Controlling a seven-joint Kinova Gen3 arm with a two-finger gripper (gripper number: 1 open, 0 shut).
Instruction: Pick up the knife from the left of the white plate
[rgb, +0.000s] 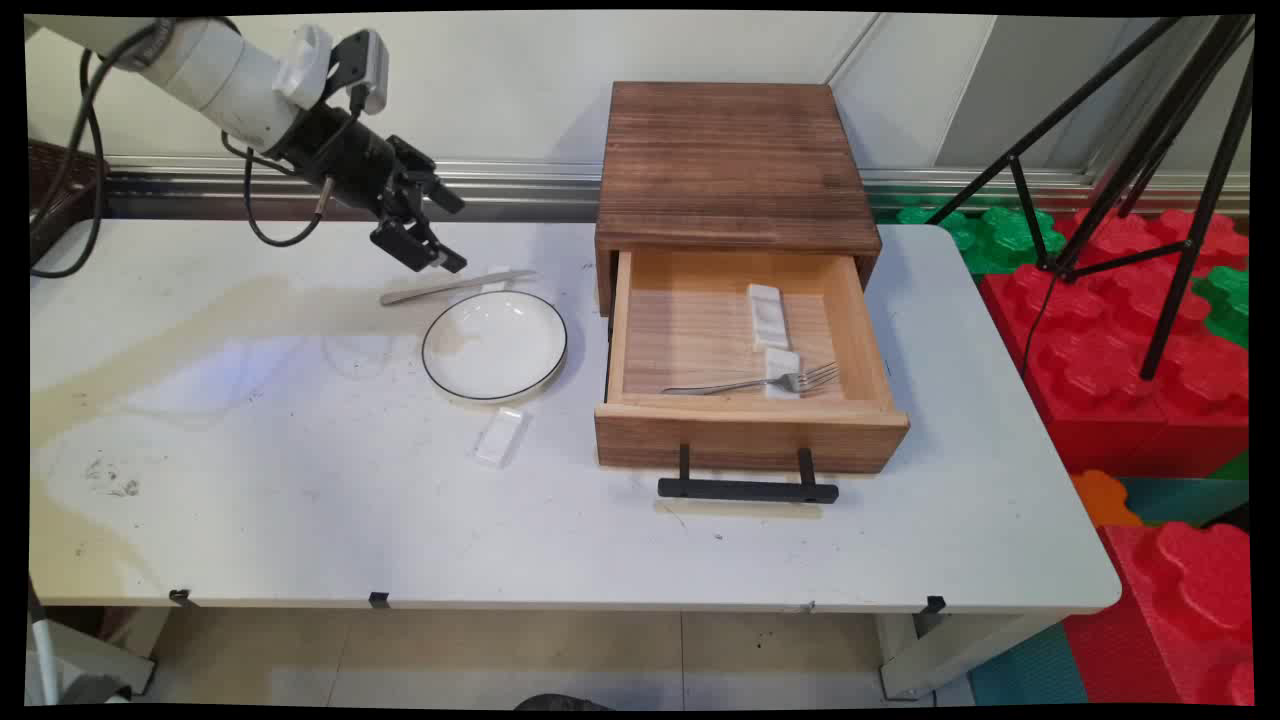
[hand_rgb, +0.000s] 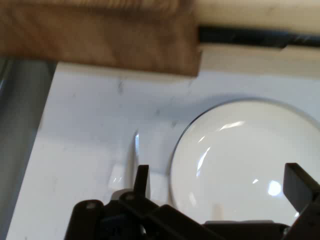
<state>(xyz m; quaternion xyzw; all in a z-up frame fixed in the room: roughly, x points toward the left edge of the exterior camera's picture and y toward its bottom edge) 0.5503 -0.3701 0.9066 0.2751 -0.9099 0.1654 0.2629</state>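
Note:
I will next grab the table knife, its blade on the white rest, by its handle (rgb: 411, 294) to lay it in the open drawer.
My gripper (rgb: 452, 232) hangs open just above the table's far side, left of the wooden box (rgb: 735, 160). Right below it a metal knife (rgb: 450, 287) lies with its blade end on a small white rest (rgb: 495, 287). In front of the knife sits a white plate (rgb: 494, 345) with a dark rim. In the hand view the plate (hand_rgb: 240, 160) fills the space between the spread fingers (hand_rgb: 142, 177), and the knife (hand_rgb: 135, 150) shows beside the left one. Nothing is held.
The box's drawer (rgb: 745, 430) is pulled out, with a black handle (rgb: 748, 489). Inside lie a fork (rgb: 760, 382) propped on a white rest (rgb: 782, 372) and a second rest (rgb: 767, 315). Another white rest (rgb: 500, 437) lies in front of the plate. A tripod (rgb: 1150, 200) stands at the right.

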